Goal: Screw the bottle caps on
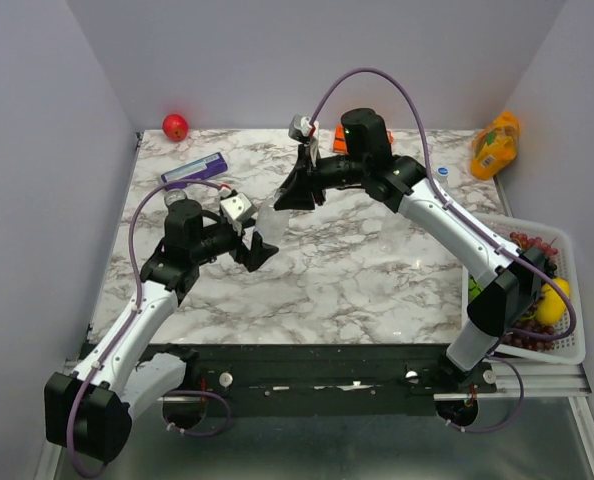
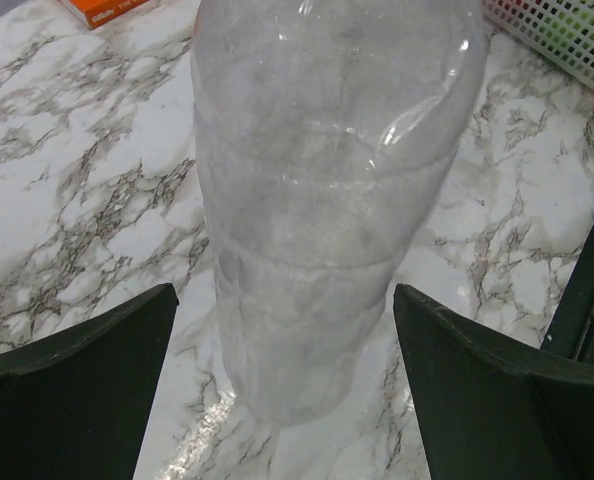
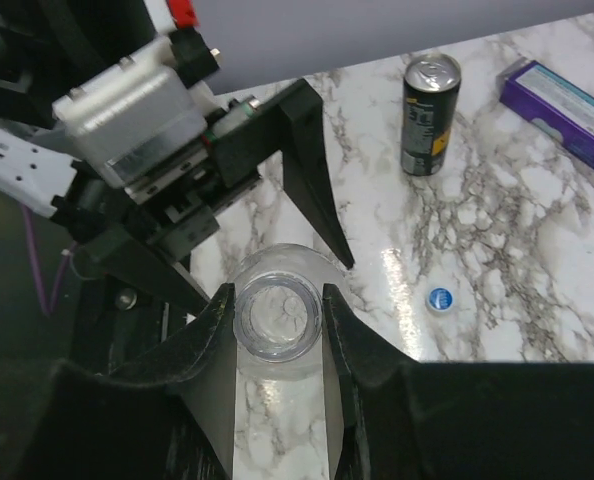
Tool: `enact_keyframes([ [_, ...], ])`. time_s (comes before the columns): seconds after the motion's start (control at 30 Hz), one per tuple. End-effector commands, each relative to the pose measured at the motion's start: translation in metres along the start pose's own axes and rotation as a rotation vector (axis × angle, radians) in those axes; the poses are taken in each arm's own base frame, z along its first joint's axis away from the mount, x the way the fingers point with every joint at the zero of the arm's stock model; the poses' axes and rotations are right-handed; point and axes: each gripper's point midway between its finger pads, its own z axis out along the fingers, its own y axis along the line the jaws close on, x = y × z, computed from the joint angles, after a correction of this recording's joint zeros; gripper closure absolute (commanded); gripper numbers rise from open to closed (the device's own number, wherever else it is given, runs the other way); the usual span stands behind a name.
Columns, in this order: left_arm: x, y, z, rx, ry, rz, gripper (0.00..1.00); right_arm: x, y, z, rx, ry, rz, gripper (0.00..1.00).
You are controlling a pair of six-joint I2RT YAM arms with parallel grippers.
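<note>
My left gripper takes hold of the clear bottle (image 1: 268,226) by its lower body next, which keeps the bottle's open top free to screw on the cap.
A clear bottle (image 1: 268,226) is held in the air above the marble table, its mouth open and uncapped. My right gripper (image 3: 277,320) is shut on the bottle's neck (image 3: 277,318), one finger pressed on each side. My left gripper (image 2: 285,380) is open and straddles the bottle's lower body (image 2: 317,230), with a gap showing on both sides. In the top view the left gripper (image 1: 260,240) reaches in from the left and the right gripper (image 1: 287,200) from the back right. One blue bottle cap (image 3: 438,299) lies loose on the table beside the bottle. Another small cap (image 1: 443,172) is on a clear bottle standing at the back right.
A dark drink can (image 3: 430,115) and a purple box (image 1: 194,168) are at the back left. A red apple (image 1: 175,126), an orange box (image 1: 339,140) and an orange pouch (image 1: 495,145) sit along the back. A white basket (image 1: 567,350) of fruit stands at the right edge.
</note>
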Motion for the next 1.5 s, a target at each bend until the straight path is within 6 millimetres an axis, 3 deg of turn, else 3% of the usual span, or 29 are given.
enact_keyframes([
  [0.0, -0.001, -0.009, 0.011, 0.06, -0.006, 0.035, 0.01, -0.018, 0.031, -0.004, -0.126, -0.053, 0.039, 0.88],
  [0.13, 0.0, -0.014, 0.015, 0.093, 0.005, 0.037, 0.02, -0.022, 0.036, -0.007, -0.133, -0.065, 0.037, 0.88],
  [0.37, -0.006, -0.023, 0.014, 0.146, -0.009, 0.041, 0.25, -0.008, 0.041, -0.009, -0.14, -0.042, 0.051, 0.83],
  [0.4, -0.005, -0.024, 0.014, 0.149, -0.006, 0.038, 0.28, -0.007, 0.04, -0.009, -0.135, -0.04, 0.054, 0.81],
  [0.5, -0.003, -0.023, 0.011, 0.13, 0.0, 0.035, 0.38, -0.009, 0.034, -0.01, -0.093, -0.031, 0.044, 0.54],
  [0.53, -0.004, -0.019, 0.009, 0.11, -0.001, 0.028, 0.4, -0.012, 0.03, -0.012, -0.068, -0.032, 0.027, 0.42],
  [0.6, -0.007, -0.011, 0.0, 0.055, -0.012, -0.033, 0.44, -0.023, 0.016, -0.017, 0.014, -0.032, -0.026, 0.35],
  [0.7, -0.015, 0.013, -0.02, -0.082, -0.045, -0.123, 0.58, -0.04, -0.009, -0.028, 0.11, -0.043, -0.052, 0.32],
  [0.8, -0.027, 0.036, -0.045, -0.237, -0.101, -0.174, 0.72, -0.034, -0.045, -0.024, 0.2, -0.01, -0.047, 0.31],
  [0.9, -0.049, 0.051, -0.071, -0.355, -0.181, -0.215, 0.75, 0.006, -0.081, 0.0, 0.244, 0.092, 0.031, 0.27],
  [0.93, -0.054, 0.057, -0.078, -0.398, -0.203, -0.244, 0.76, 0.007, -0.088, 0.006, 0.261, 0.098, 0.043, 0.25],
  [0.97, -0.061, 0.061, -0.085, -0.436, -0.224, -0.251, 0.78, 0.029, -0.102, 0.02, 0.276, 0.136, 0.085, 0.25],
  [1.0, -0.071, 0.072, -0.099, -0.503, -0.247, -0.256, 0.78, 0.038, -0.11, 0.025, 0.311, 0.151, 0.114, 0.25],
  [1.17, -0.1, 0.098, -0.139, -0.715, -0.309, -0.242, 0.92, 0.093, -0.126, 0.076, 0.335, 0.252, 0.179, 0.26],
  [1.2, -0.107, 0.098, -0.144, -0.727, -0.323, -0.235, 0.92, 0.122, -0.139, 0.085, 0.384, 0.317, 0.178, 0.27],
  [1.23, -0.108, 0.1, -0.149, -0.743, -0.326, -0.236, 0.91, 0.129, -0.138, 0.095, 0.402, 0.346, 0.157, 0.27],
  [1.37, -0.114, 0.099, -0.159, -0.768, -0.341, -0.241, 0.92, 0.165, -0.146, 0.116, 0.422, 0.439, 0.085, 0.32],
  [1.4, -0.113, 0.098, -0.159, -0.766, -0.339, -0.247, 0.91, 0.163, -0.15, 0.118, 0.429, 0.443, 0.062, 0.33],
  [1.43, -0.112, 0.097, -0.16, -0.766, -0.337, -0.248, 0.91, 0.185, -0.153, 0.126, 0.421, 0.489, 0.067, 0.34],
  [1.47, -0.111, 0.097, -0.161, -0.77, -0.337, -0.25, 0.91, 0.193, -0.153, 0.125, 0.421, 0.526, 0.073, 0.35],
])
